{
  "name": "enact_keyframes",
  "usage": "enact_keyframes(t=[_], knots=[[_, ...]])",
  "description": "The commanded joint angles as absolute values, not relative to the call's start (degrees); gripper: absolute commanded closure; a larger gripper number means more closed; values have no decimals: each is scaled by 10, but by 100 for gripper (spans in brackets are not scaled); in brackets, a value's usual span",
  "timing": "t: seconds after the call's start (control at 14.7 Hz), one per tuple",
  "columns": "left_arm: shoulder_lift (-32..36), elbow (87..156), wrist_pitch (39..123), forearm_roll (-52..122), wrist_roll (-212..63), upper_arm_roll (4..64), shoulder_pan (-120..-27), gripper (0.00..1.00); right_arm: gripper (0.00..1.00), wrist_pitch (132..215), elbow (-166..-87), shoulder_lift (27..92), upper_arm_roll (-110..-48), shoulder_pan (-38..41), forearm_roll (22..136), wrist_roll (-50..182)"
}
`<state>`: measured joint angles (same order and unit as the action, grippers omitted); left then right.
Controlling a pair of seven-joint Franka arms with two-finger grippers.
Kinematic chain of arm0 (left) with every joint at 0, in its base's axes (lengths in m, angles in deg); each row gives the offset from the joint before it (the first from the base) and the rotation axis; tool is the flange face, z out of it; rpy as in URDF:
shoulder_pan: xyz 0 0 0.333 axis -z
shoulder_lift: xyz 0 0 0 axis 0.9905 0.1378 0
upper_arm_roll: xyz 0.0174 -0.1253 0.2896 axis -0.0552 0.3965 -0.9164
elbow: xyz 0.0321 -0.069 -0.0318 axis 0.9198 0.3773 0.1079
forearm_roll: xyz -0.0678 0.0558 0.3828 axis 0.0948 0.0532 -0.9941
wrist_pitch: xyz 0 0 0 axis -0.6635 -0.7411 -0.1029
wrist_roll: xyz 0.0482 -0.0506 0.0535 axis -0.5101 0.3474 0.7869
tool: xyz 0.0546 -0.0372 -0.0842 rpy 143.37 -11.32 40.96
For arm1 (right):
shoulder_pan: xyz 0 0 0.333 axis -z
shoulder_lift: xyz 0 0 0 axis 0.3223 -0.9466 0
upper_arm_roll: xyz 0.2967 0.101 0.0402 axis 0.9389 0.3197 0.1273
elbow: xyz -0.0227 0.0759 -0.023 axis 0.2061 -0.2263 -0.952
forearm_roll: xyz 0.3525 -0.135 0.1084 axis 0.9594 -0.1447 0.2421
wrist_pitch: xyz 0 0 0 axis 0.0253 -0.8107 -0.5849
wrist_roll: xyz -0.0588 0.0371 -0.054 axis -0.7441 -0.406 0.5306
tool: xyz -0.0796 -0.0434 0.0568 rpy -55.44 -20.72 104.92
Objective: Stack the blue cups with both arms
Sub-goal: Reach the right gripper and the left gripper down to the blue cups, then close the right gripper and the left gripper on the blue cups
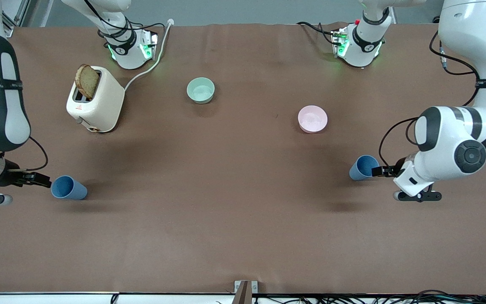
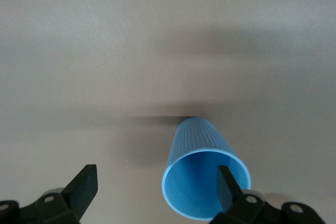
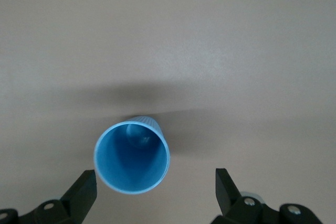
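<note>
The left gripper's fingers don't reach the blue cup's near rim yet and would miss if they closed now, so the gripper should first move down about 4 cm and then close on the cup's rim.
Two blue cups stand upright on the brown table. One blue cup (image 1: 363,167) (image 2: 202,179) is toward the left arm's end, its mouth facing my left gripper (image 1: 381,170) (image 2: 156,187). That gripper is open a little above the rim. One finger (image 2: 227,184) overlaps the cup's mouth and the other stands clear beside it. The other blue cup (image 1: 68,188) (image 3: 132,156) stands toward the right arm's end. My right gripper (image 1: 42,180) (image 3: 155,188) is open at its mouth, with the cup just ahead of the fingertips and nothing held.
A cream toaster (image 1: 97,103) holding a bread slice (image 1: 87,80) stands near the right arm's base, its white cable (image 1: 150,63) running to the table's edge. A mint-green bowl (image 1: 201,90) and a pink bowl (image 1: 312,118) sit farther from the front camera than the cups.
</note>
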<state>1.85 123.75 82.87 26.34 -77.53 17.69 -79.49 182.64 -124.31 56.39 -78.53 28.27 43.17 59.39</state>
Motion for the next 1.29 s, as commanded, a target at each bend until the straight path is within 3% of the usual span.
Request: enact_keyframes(t=[0.0, 0.14, 0.48, 0.61, 0.68, 0.75, 0.95, 1.09, 1.23], knots=[[-4, 1287, 855, 274, -777, 178, -797, 0, 0, 1863, -1262, 552, -777, 290, 431, 591], [-6, 1298, 855, 275, -775, 182, -801, 0, 0, 1901, -1283, 543, -777, 290, 431, 591], [19, 1291, 856, 274, -773, 183, -793, 0, 1, 1906, -1286, 518, -777, 290, 443, 591], [22, 1291, 856, 274, -774, 183, -791, 7, 6, 1906, -1286, 511, -777, 290, 451, 592], [27, 1290, 856, 273, -775, 183, -790, 22, 11, 1906, -1285, 510, -777, 290, 451, 591], [28, 1290, 856, 273, -775, 183, -791, 36, 23, 1906, -1284, 508, -777, 291, 452, 591], [29, 1284, 854, 274, -771, 183, -790, 75, 67, 1906, -1282, 503, -777, 292, 470, 592], [29, 1283, 853, 274, -768, 183, -790, 95, 92, 1906, -1280, 502, -777, 292, 482, 592], [29, 1278, 853, 273, -769, 183, -790, 99, 99, 1905, -1279, 502, -777, 293, 483, 592]])
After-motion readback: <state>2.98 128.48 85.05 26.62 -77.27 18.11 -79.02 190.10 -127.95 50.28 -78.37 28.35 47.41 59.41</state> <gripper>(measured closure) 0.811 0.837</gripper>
